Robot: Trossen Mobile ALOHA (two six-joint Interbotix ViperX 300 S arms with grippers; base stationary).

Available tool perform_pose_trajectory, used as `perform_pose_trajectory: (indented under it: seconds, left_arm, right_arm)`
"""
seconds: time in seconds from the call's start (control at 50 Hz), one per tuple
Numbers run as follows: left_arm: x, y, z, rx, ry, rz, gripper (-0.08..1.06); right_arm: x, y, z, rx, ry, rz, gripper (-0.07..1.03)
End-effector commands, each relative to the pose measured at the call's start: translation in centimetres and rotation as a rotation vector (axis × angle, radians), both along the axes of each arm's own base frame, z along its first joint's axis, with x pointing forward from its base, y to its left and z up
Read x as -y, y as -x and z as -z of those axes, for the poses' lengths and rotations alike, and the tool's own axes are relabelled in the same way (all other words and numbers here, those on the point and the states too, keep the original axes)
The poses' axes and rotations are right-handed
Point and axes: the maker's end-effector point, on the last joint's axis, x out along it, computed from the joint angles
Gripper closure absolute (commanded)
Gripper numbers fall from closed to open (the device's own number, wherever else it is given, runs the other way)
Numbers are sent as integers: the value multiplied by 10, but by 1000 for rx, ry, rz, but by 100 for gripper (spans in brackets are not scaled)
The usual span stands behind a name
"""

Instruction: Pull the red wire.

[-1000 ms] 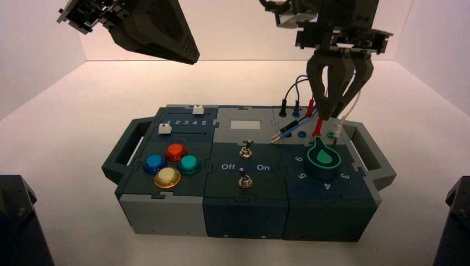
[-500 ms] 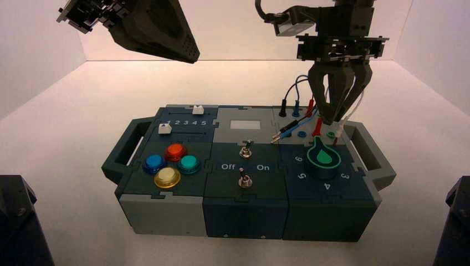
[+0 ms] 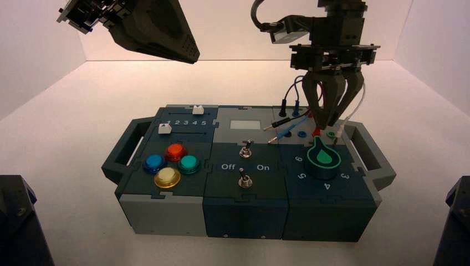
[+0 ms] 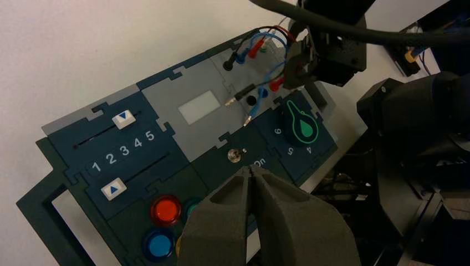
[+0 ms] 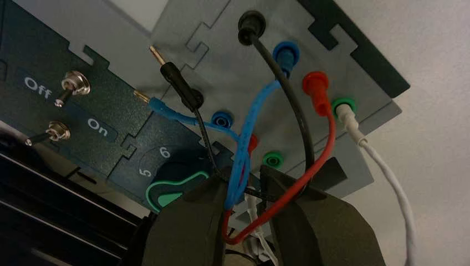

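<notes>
The red wire's slack loop hangs free above the crowded sockets. My right gripper will next grab the red wire by its plug end nearest the dial, not by that loop [image 5: 235, 235], to pull it.
The red wire [image 5: 310, 166] runs from a red plug [image 5: 315, 88] seated in the grey socket panel [image 5: 221, 66] down into a loop between my right gripper's fingers [image 5: 183, 221], then back up to a second red plug [image 5: 252, 143] half hidden behind a blue cable. My right gripper [image 5: 241, 180] is open over that panel, at the box's back right [image 3: 324, 123], its fingers on either side of the red loop, the blue cable and a black cable. The front red plug [image 3: 316, 131] shows just below the fingertips. My left gripper [image 3: 191, 55] hangs shut, high over the box's left [image 4: 252, 170].
A white cable [image 5: 388, 177] leaves a green socket beside the red plug. A loose black plug [image 3: 275, 124] and a loose blue plug [image 3: 280, 136] lie on the panel. The green knob [image 3: 323, 157], two toggle switches [image 3: 245, 148], several coloured buttons [image 3: 176, 151] and the sliders [image 3: 164, 128] fill the box top.
My right gripper has shifted a little left and lower over the socket panel. The loose black and blue plugs have been dragged slightly left. The left arm has stayed put.
</notes>
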Motion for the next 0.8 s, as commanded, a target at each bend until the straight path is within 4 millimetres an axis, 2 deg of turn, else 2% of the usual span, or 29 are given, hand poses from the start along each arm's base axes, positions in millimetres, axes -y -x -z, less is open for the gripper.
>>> perform_pose_trajectory:
  seconds: [0.02, 0.58, 0.8]
  left_arm:
    - [4, -2, -9, 18, 23, 3, 101]
    - [3, -2, -8, 21, 18, 7, 101]
    - [3, -2, -7, 20, 15, 9, 101]
  right_arm:
    - [-9, -11, -10, 38, -31, -9, 67]
    - [-12, -14, -2, 26, -23, -1, 68]
    - [-10, -11, 0, 17, -17, -1, 98]
